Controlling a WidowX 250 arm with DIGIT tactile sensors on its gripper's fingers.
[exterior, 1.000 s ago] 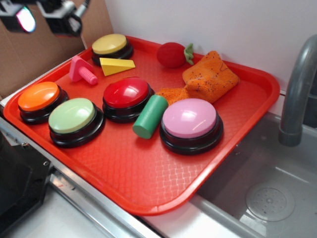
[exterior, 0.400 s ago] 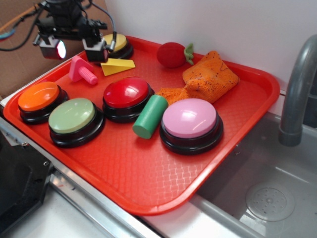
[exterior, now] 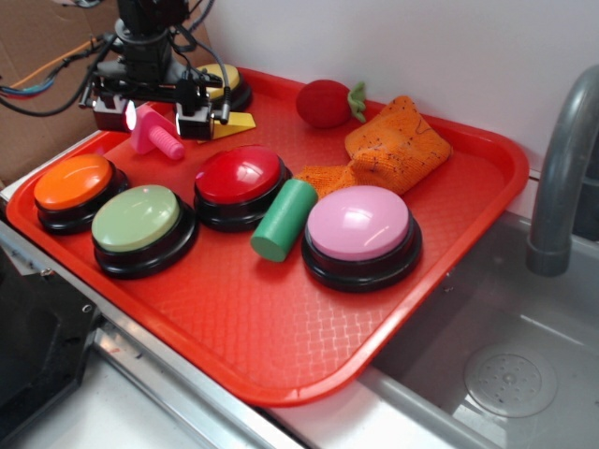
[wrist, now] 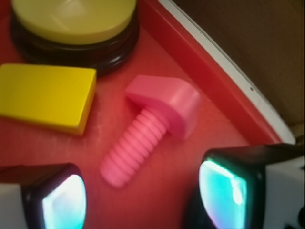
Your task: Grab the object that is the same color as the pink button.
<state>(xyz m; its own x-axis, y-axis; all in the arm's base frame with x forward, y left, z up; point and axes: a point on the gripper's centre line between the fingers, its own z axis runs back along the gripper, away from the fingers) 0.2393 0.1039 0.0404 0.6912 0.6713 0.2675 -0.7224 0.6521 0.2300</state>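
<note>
My gripper should move about 3 cm across toward the ribbed pink peg point(exterior: 167, 144) and lower about 2 cm before it closes, since the peg lies beyond my fingers and closing now would miss.
The small hot-pink toy point(exterior: 156, 134), a block head with a ribbed screw peg, lies on the red tray point(exterior: 281, 318) at the far left. In the wrist view the toy point(wrist: 152, 126) lies just ahead of the gap between my fingers. My gripper point(exterior: 154, 114) hangs open close to it, the toy still mostly beyond my fingers, holding nothing; in the wrist view the gripper point(wrist: 143, 195) shows two lit pads set wide apart. The large light-pink dome button point(exterior: 360, 224) with a black base sits at the tray's middle right, far from the gripper.
A yellow wedge point(wrist: 45, 98) and a yellow button point(wrist: 74, 21) lie close beside the toy. Red point(exterior: 240, 178), green point(exterior: 137, 220) and orange point(exterior: 73, 182) buttons, a green cylinder point(exterior: 284, 220), an orange cloth point(exterior: 393, 145) and a red plush berry point(exterior: 326, 103) share the tray. The tray rim point(wrist: 209, 78) runs near the toy. A grey faucet point(exterior: 562, 168) stands right.
The gripper has come down and toward the front, from above the tray's far left corner to close by the pink toy. Nothing on the tray has moved.
</note>
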